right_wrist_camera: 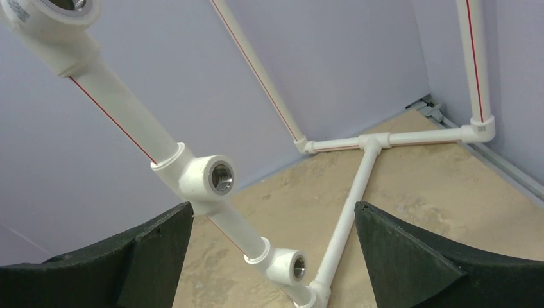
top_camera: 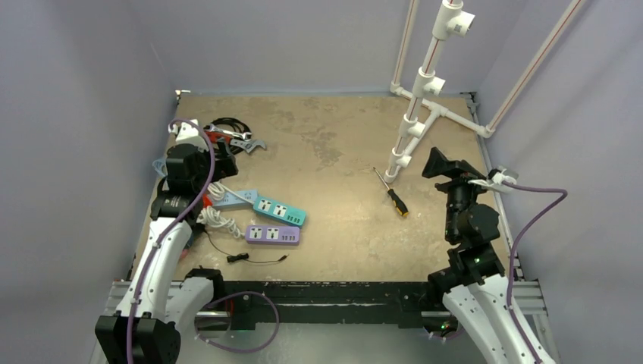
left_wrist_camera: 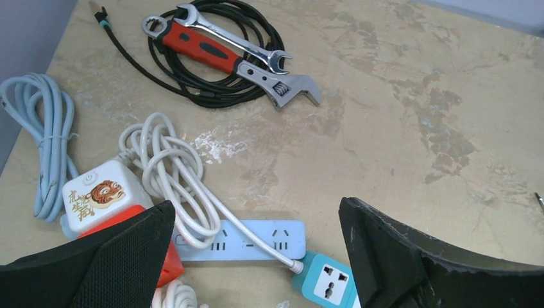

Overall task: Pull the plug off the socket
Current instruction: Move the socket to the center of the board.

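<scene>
My left gripper grabs the white cord's coiled loops over the light blue power strip next, to drag it out for unplugging.
A light blue power strip point(left_wrist_camera: 240, 240) lies flat with a white cord point(left_wrist_camera: 170, 173) coiled over it. A teal strip point(left_wrist_camera: 324, 282) touches its right end. A white cube socket with a tiger sticker point(left_wrist_camera: 102, 196) sits against an orange block point(left_wrist_camera: 172, 264), which my left finger partly hides. I see no plug in the outlets that show. My left gripper point(left_wrist_camera: 256, 208) is open, hovering above the light blue strip point(top_camera: 235, 199). My right gripper point(right_wrist_camera: 273, 206) is open and empty, raised at the right point(top_camera: 441, 164), facing the pipe frame.
A purple strip point(top_camera: 271, 234) and a thin black lead point(top_camera: 250, 258) lie near the front. A silver wrench, a red-handled adjustable wrench point(left_wrist_camera: 282, 86) and a black cable coil point(left_wrist_camera: 192, 83) lie behind. A light blue cable point(left_wrist_camera: 45, 141) lies left. A screwdriver point(top_camera: 392, 194) and a white pipe frame point(top_camera: 417, 114) are at the right.
</scene>
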Controlling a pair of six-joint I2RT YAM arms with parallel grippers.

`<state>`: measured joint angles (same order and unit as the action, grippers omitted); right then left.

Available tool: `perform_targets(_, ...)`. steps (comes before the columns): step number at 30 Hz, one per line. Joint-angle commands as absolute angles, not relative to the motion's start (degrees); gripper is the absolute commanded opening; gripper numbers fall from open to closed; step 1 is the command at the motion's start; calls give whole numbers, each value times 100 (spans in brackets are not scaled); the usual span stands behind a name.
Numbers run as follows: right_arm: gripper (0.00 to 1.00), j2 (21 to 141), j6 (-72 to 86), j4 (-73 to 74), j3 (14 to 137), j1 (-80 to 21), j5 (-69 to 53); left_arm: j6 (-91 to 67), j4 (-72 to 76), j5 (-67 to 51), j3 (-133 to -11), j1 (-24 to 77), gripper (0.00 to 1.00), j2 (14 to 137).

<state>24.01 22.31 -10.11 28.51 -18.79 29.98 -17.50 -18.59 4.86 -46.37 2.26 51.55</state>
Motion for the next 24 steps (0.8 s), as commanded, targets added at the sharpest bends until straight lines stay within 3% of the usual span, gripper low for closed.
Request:
perform_targets(1,99,2637,2338,-797,3123,-1879,2916,-1879,-2080,658,-4738,168,99,5349)
perform_targets(12,99,2901,2373,-732,3253,-1876,2303,-2371,-2058,-239,-4433,227,97,6158)
perform_targets(18,99,2849,2414,-668,3261,-1875,1874,-2546,-2171,947,-4333,223,98,5825)
perform_targets(24,99,2786,2443,-726,3231,-1880,1594,-2468,-2267,1486,-4602,215,97,6821)
